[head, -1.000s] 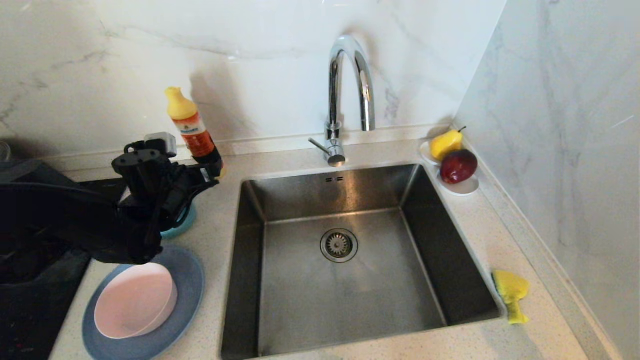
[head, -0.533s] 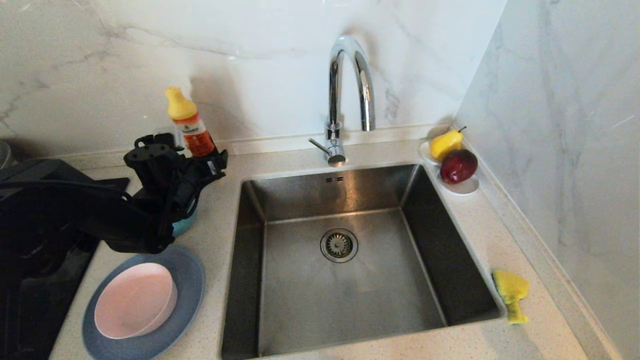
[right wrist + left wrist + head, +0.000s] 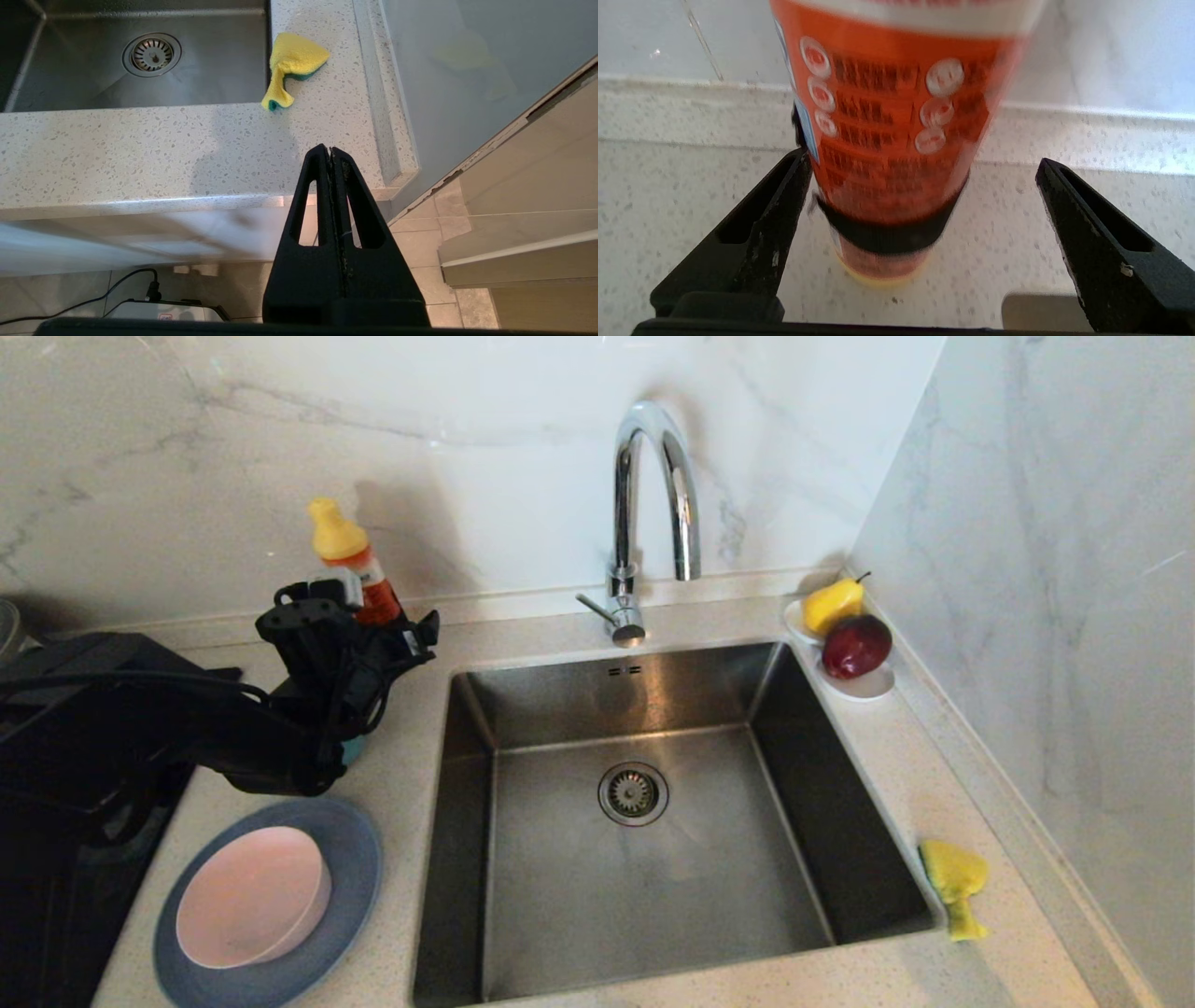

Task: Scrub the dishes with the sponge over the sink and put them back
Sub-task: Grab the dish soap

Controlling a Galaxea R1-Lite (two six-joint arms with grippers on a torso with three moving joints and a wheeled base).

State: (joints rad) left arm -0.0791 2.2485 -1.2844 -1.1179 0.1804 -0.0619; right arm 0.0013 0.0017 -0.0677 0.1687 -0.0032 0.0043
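Observation:
I will put soap on the yellow sponge (image 3: 952,882), so next I will grab the orange bottle with my left gripper by its orange labelled body (image 3: 378,604).
The grey-blue plate (image 3: 359,859) lies on the counter left of the sink (image 3: 560,905), with the pale pink bowl (image 3: 252,896) standing on it. Behind them only a sliver of the teal bowl (image 3: 353,751) shows under my left arm. My left gripper (image 3: 369,621) (image 3: 922,157) is open, its fingers on either side of an orange bottle (image 3: 345,546) (image 3: 896,116). One finger is close to the bottle and the other well apart from it. The yellow sponge (image 3: 952,882) (image 3: 292,65) lies crumpled on the counter right of the sink. My right gripper (image 3: 330,149) is shut and empty over the counter's front edge.
A chrome faucet (image 3: 644,495) arches over the sink's back rim. A white dish (image 3: 868,686) with a pear (image 3: 831,602) and an apple (image 3: 854,646) sits in the back right corner. A dark hob (image 3: 47,933) borders the plate on the left. Marble walls close off the back and right.
My left arm has moved slightly back and to the right over the teal bowl, bringing its open fingers around the orange bottle. The right arm has not moved.

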